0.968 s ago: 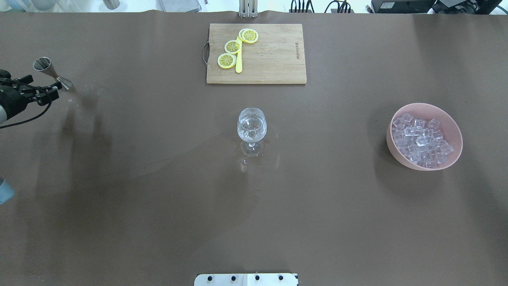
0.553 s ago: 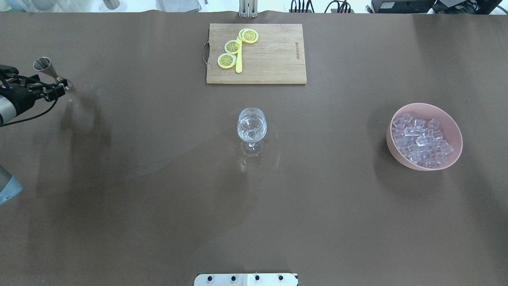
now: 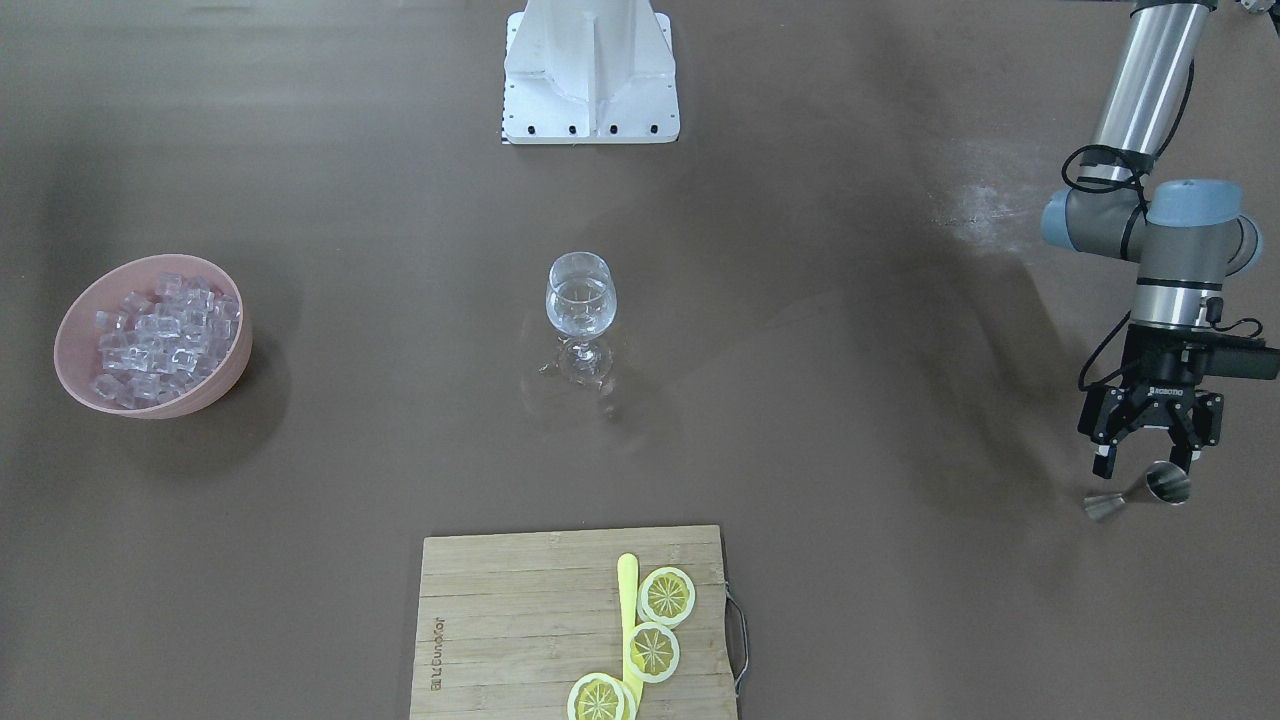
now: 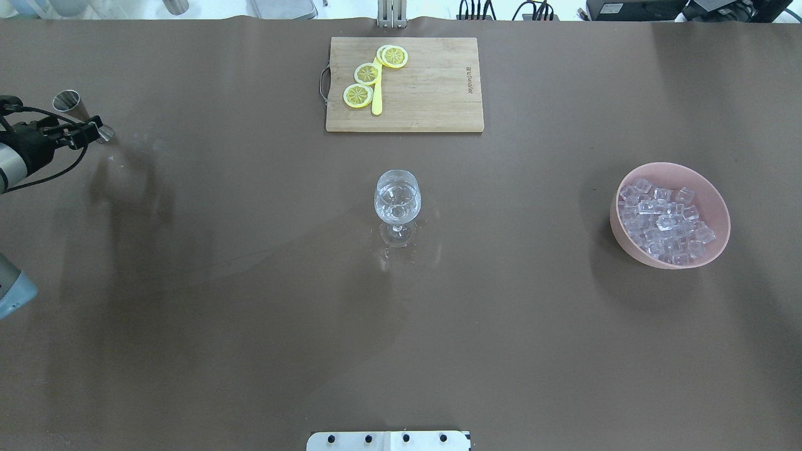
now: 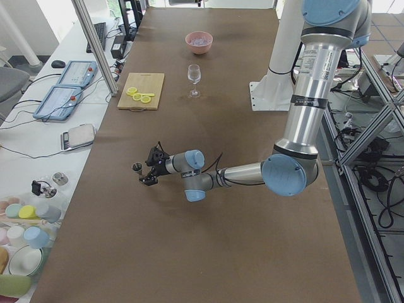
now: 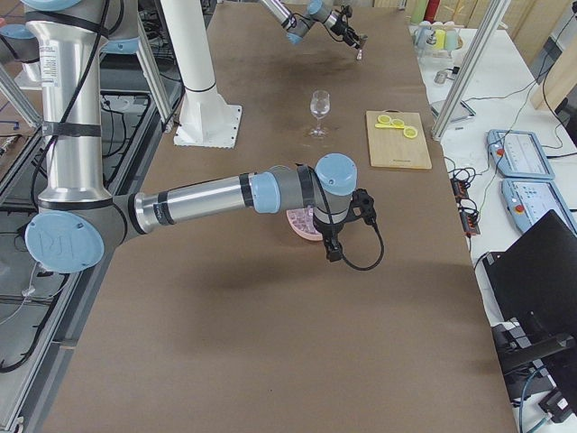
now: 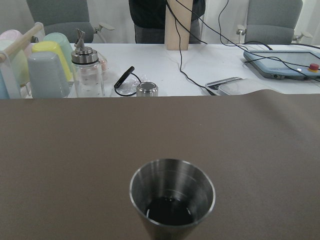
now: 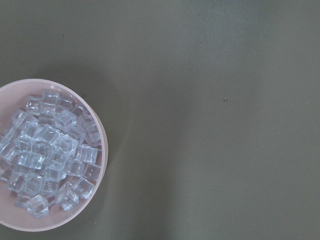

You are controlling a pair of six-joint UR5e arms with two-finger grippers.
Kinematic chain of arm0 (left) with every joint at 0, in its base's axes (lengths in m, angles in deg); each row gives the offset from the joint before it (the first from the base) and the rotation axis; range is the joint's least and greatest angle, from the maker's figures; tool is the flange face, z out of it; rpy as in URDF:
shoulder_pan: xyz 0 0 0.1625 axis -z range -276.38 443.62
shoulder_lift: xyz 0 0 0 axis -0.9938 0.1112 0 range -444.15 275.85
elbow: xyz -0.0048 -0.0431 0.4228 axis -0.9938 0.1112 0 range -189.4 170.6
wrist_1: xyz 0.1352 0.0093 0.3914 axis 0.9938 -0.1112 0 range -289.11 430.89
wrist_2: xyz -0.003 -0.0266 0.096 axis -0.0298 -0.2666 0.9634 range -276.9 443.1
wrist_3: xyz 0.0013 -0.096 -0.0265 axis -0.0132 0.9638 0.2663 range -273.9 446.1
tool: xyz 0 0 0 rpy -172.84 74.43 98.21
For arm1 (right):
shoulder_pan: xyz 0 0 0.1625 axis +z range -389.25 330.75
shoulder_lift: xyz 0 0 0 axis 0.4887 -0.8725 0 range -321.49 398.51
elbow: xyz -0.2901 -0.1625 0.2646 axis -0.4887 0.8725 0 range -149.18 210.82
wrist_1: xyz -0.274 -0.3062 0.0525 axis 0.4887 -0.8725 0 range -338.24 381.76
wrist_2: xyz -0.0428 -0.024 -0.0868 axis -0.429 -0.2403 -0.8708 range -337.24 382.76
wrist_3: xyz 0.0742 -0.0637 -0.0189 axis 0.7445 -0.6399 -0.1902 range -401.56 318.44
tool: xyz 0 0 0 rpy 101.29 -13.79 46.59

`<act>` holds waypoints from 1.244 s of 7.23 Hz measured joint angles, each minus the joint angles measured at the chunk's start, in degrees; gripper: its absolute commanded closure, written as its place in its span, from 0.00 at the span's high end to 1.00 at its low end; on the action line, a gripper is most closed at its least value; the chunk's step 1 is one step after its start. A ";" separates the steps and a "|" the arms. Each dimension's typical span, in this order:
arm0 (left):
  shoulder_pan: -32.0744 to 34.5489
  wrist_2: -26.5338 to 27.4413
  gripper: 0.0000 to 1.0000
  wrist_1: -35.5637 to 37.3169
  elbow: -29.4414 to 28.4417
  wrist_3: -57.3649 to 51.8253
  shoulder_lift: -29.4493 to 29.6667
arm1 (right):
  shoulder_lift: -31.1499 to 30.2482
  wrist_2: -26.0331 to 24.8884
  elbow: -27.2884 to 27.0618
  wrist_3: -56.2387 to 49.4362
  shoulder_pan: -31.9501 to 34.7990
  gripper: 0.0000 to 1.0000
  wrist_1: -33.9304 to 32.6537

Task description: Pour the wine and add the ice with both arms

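The left gripper grabs the steel jigger's narrow middle (image 3: 1131, 496) next, to pour wine into the stemmed glass (image 3: 582, 300).
A stemmed glass (image 4: 397, 203) stands mid-table with a little clear wine (image 3: 580, 300) in it. Ice (image 4: 664, 219) fills a pink bowl (image 4: 621, 237) at the right; the right wrist view looks down on the ice (image 8: 47, 155). A steel jigger (image 4: 80, 115) stands upright at the far left. My left gripper (image 3: 1143, 465) is open and slanted downward, fingertips close beside the jigger (image 3: 1140, 495), which fills the bottom of the left wrist view (image 7: 172, 197). My right gripper (image 6: 332, 255) hangs beside the bowl, open.
A wooden cutting board (image 4: 426, 88) with lemon slices (image 4: 368, 74) and a yellow knife lies at the far edge. A wet patch (image 4: 401, 250) surrounds the glass foot. The white pedestal (image 3: 590, 70) stands at the near edge.
My left gripper has shifted slightly toward the table's far side next to the jigger, and the elbow has swung inward. The jigger, glass and bowl have not moved.
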 measured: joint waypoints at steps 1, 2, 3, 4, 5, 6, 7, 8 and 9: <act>0.16 0.32 0.98 0.68 0.01 0.24 0.43 | 0.00 0.00 0.00 0.00 0.00 1.00 0.00; 0.33 0.46 0.98 1.15 0.00 0.33 0.86 | 0.00 0.01 -0.01 0.00 0.00 1.00 0.00; 0.40 0.56 0.98 1.63 -0.04 0.33 1.03 | 0.00 0.01 -0.04 0.00 0.00 1.00 0.00; 0.42 0.60 0.98 1.93 -0.21 0.31 1.05 | 0.00 0.01 -0.07 0.00 0.00 1.00 0.00; 0.44 0.68 0.98 2.02 -0.43 0.29 1.09 | 0.00 0.01 -0.08 0.00 0.00 1.00 0.00; 0.43 1.14 0.94 2.15 -0.58 0.28 1.18 | 0.00 0.01 -0.08 0.00 0.00 1.00 0.00; 0.40 1.77 0.86 2.49 -0.67 0.28 1.38 | 0.00 0.01 -0.08 0.00 0.00 1.00 0.00; 0.37 2.08 0.82 2.88 -0.70 0.30 1.74 | 0.00 0.01 -0.08 0.00 0.00 1.00 0.00; 0.36 2.19 0.80 3.11 -0.72 0.34 2.09 | 0.00 0.01 -0.08 0.00 0.00 1.00 0.00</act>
